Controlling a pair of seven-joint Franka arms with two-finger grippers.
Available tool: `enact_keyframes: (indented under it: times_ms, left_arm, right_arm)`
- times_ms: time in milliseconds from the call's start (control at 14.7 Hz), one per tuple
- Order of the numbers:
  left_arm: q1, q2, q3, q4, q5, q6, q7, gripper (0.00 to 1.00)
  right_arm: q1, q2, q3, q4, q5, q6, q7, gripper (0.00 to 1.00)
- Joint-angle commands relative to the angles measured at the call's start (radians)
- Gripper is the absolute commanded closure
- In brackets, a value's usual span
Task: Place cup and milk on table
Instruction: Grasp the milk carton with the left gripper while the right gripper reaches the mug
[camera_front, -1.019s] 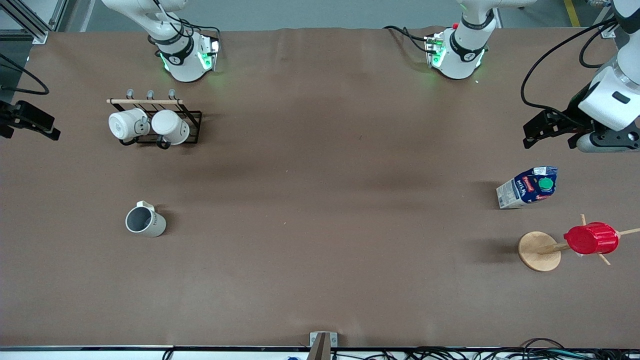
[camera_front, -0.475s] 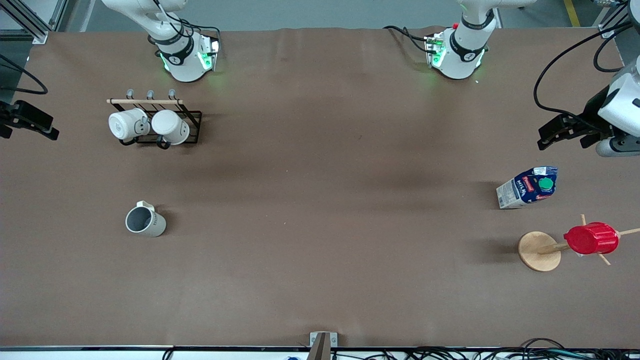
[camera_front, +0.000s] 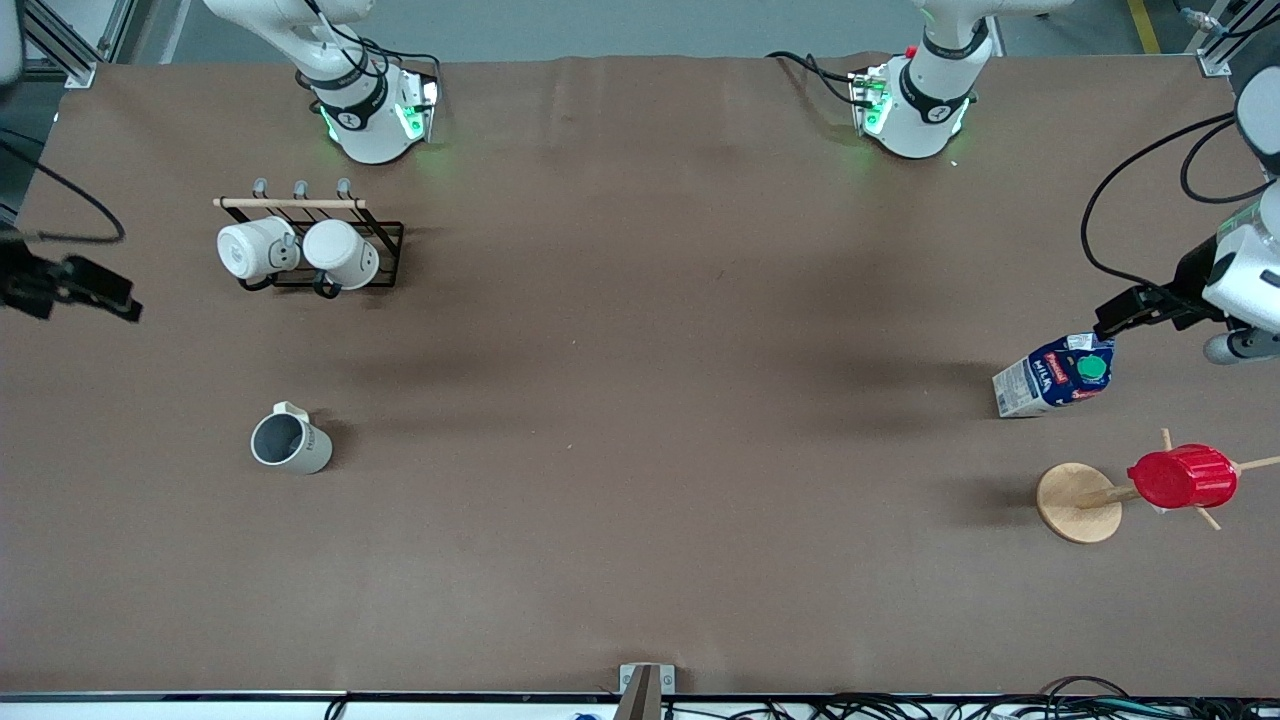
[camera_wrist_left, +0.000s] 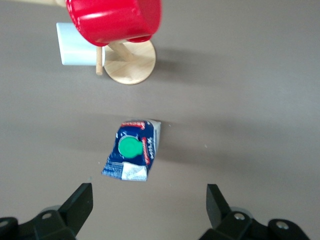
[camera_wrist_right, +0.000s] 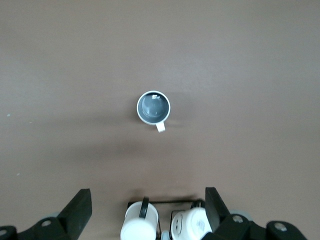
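I next need my left gripper to grab the carton by its upper end with the green cap (camera_front: 1083, 365) (camera_wrist_left: 132, 148), so that I can place the milk on the tabletop.
The cup (camera_front: 290, 441), a light-grey mug with a dark inside, stands upright on the table (camera_front: 640, 420) toward the right arm's end. It also shows in the right wrist view (camera_wrist_right: 153, 107). The milk (camera_front: 1055, 373), a blue and white carton with a green cap, stands on the table toward the left arm's end, and shows in the left wrist view (camera_wrist_left: 132, 156). My left gripper (camera_front: 1110, 322) hangs open and empty over the table just beside the milk; it shows in its own view too (camera_wrist_left: 148, 207). My right gripper (camera_front: 125, 300) hangs open and empty over the table's edge (camera_wrist_right: 147, 210).
A black wire rack (camera_front: 385, 240) holding two white mugs (camera_front: 250, 250) stands near the right arm's base. A smooth red cup (camera_front: 1182, 477) hangs on a wooden peg stand (camera_front: 1078, 503), nearer to the camera than the milk.
My left gripper has moved down the view to just beside the milk. My right gripper has shifted a little inward over the table's edge. Cup and milk have not moved.
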Motion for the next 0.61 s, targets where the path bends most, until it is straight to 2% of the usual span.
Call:
enact_keyframes:
  times_ms: [0,272,543]
  left_arm:
    - [0.0,0.03,0.019,-0.059,0.016,0.086,0.006,0.0]
    - [0.004,0.12,0.036,-0.059,0.014,0.14,0.003,0.0]
    - [0.022,0.17,0.038,-0.061,0.014,0.186,0.004,0.0]
  right_arm:
    - [-0.009,0.072,0.003,-0.099,0.008,0.175,-0.106,0.0]
    - [-0.024,0.157,0.003,-0.26,0.01,0.49,-0.28,0.0]
    - [-0.044,0.255,0.003,-0.282,0.013,0.596,-0.343,0.0]
